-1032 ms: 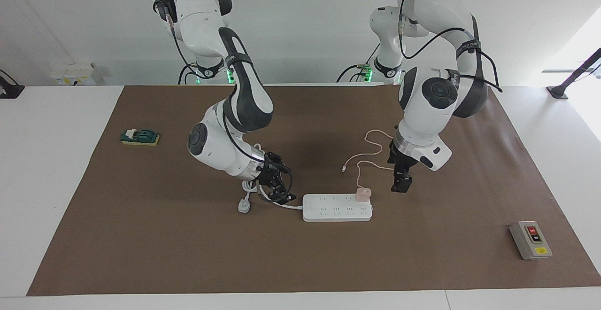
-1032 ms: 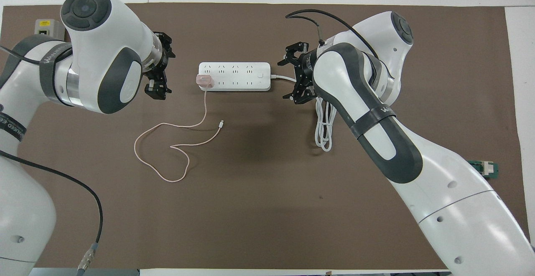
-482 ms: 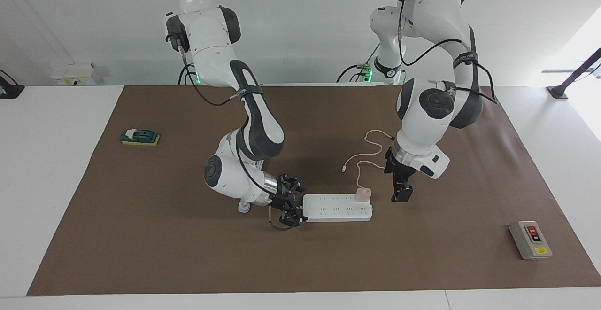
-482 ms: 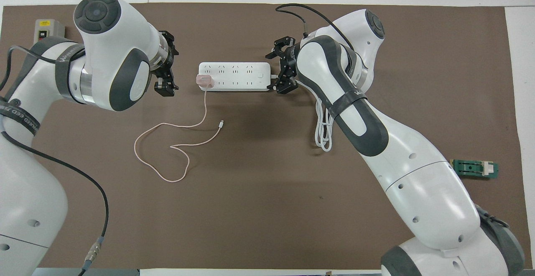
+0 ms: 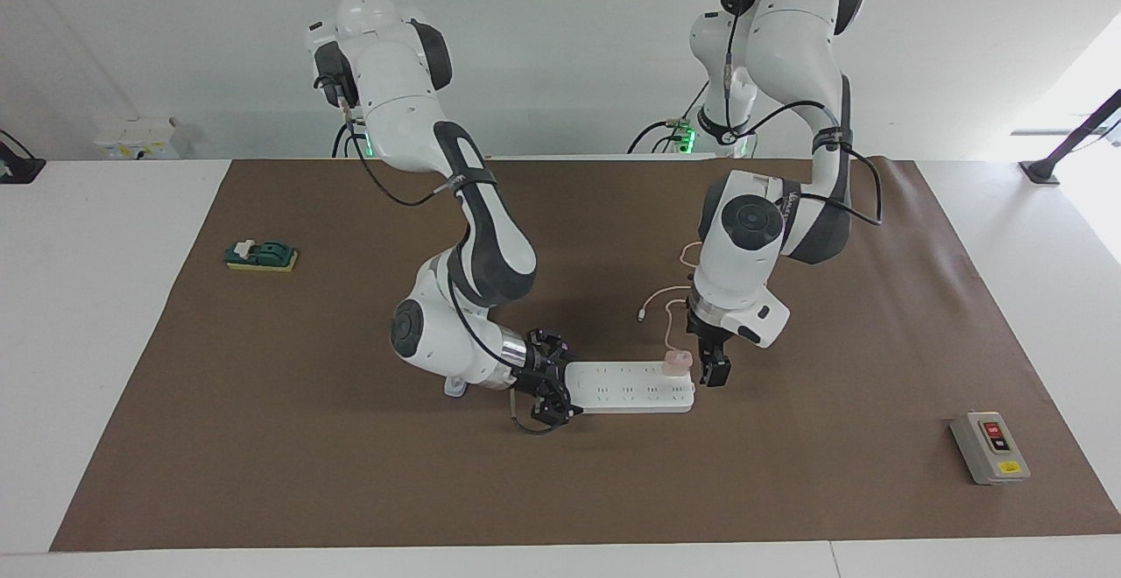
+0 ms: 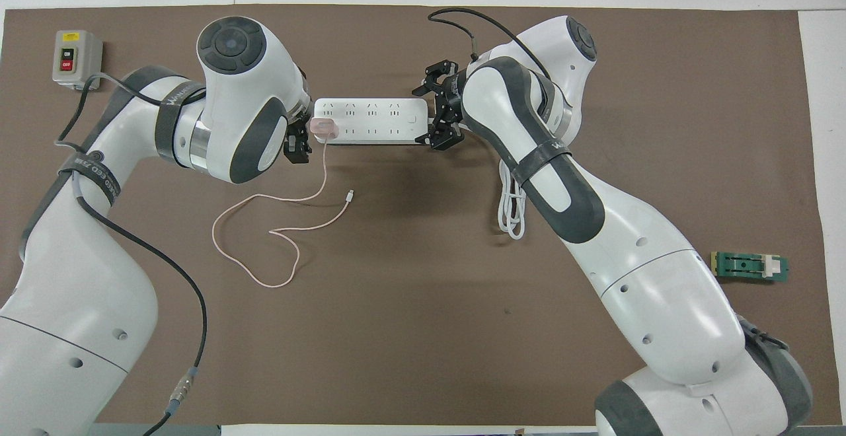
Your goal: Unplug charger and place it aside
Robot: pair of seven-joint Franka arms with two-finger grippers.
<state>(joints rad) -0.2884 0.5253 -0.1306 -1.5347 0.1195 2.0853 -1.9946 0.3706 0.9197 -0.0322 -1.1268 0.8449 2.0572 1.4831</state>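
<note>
The power strip needs to stay steady so that the charger (image 6: 323,127) can be unplugged, so my right gripper will hold the power strip by its cord end (image 6: 418,121) next.
The pale pink charger (image 5: 677,361) is plugged into the white power strip (image 5: 629,387), at the strip's end toward the left arm. It also shows in the overhead view (image 6: 324,127) on the strip (image 6: 370,121). Its thin pink cable (image 6: 264,224) loops over the mat, nearer to the robots. My left gripper (image 5: 714,372) hangs low right beside the charger, just off that end of the strip; it also shows in the overhead view (image 6: 297,148). My right gripper (image 5: 550,385) is open, its jaws on either side of the strip's cord end; it also shows in the overhead view (image 6: 436,109).
The strip's thick white cord (image 6: 512,205) lies coiled under my right arm. A grey box with red and black buttons (image 5: 990,447) sits toward the left arm's end. A green block on a yellow pad (image 5: 261,255) sits toward the right arm's end.
My right gripper has moved from the cord to the strip's cord end and now straddles it. My left gripper has come down and closer to the charger.
</note>
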